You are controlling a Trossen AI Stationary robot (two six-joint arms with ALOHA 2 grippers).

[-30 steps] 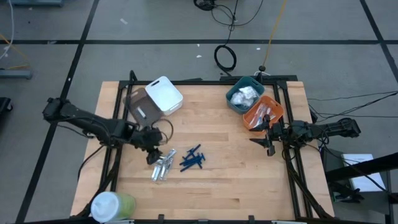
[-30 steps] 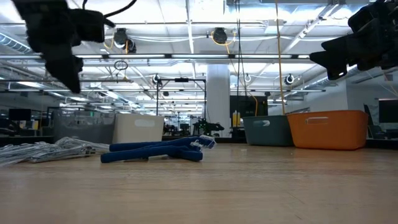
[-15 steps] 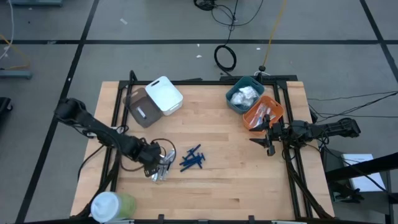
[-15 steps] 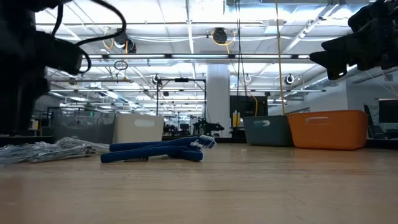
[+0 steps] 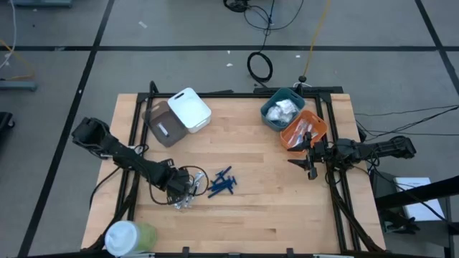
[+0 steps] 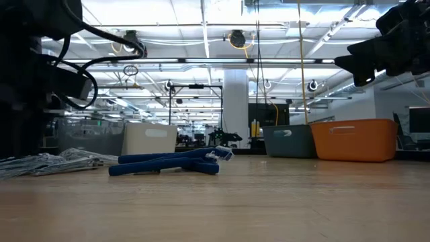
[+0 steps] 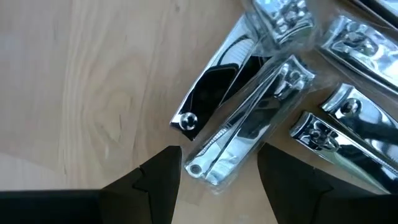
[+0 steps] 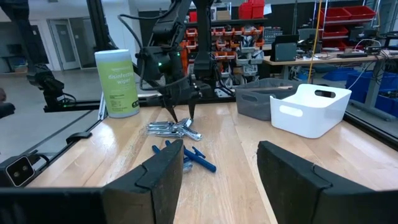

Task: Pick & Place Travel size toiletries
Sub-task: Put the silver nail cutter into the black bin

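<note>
The wrapped nail clipper needs to go into the grey bin (image 5: 164, 125), so my left gripper will next take hold of the clipper by its lever end, opposite the clipper's cutting end.
Several small silver toiletries (image 5: 186, 198), which are metal clippers in clear wrap, lie in a pile on the wooden table beside a cluster of dark blue sticks (image 5: 223, 183). My left gripper (image 5: 183, 190) is down over the silver pile, pointing down. It is open, and its fingers stand on either side of one wrapped silver piece (image 7: 239, 140). In the right wrist view the left gripper (image 8: 181, 107) is right over the silver pile (image 8: 173, 129). My right gripper (image 5: 310, 163) is open and waits near the table's right edge by the orange bin (image 5: 305, 130).
A white bin (image 5: 189, 109) and a grey bin (image 5: 162, 126) sit at the far left. A teal bin (image 5: 282, 107) with white packets and the orange bin are at the far right. A green white-lidded wipes canister (image 5: 129, 237) stands at the near left corner. Bare wood lies between the pile and my right gripper.
My left gripper has moved toward the table's near edge and down, from beside the grey bin onto the silver pile. The arm has swung with it. The silver pieces and blue sticks lie as before, and my right arm has kept still.
</note>
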